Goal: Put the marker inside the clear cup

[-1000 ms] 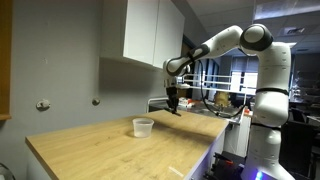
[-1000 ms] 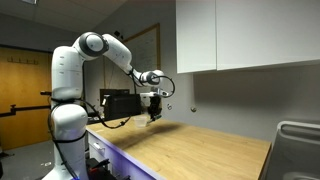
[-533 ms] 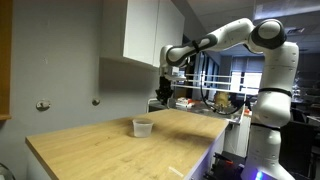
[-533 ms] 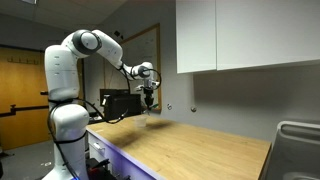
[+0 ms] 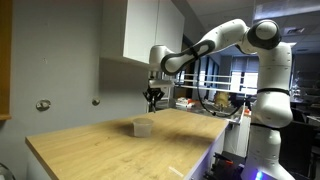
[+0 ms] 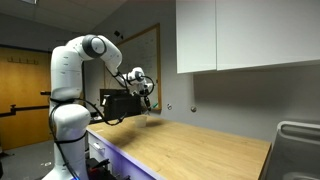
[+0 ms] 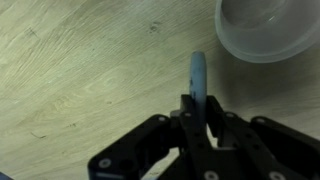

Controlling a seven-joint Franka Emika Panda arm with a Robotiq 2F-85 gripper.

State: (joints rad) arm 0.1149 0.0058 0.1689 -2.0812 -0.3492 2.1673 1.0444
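Note:
The marker's tip is outside the clear cup's rim and the marker would fall on the wooden counter if I opened now, so my gripper should move the marker (image 7: 198, 72) toward the cup before letting go.
My gripper (image 7: 198, 108) is shut on the marker (image 7: 198, 72), a thin stick that looks bluish-grey here and points away from the jaws. The clear cup (image 7: 268, 28) stands upright on the wooden counter at the top right of the wrist view, apart from the marker tip, with its open rim facing the camera. In an exterior view the gripper (image 5: 152, 97) hangs above the cup (image 5: 143, 126) and slightly to its right. The gripper (image 6: 147, 100) also shows over the counter's far end; the cup can be seen there too, lower down on the counter.
The wooden counter (image 5: 110, 150) runs along a grey wall with white cabinets (image 5: 150, 30) overhead. A black box (image 6: 118, 103) sits by the robot base. A metal sink or rack edge (image 6: 295, 140) is at the counter's other end.
The arm has swung the gripper with the marker sideways along the counter toward the wall, from beside the cup to almost above it.

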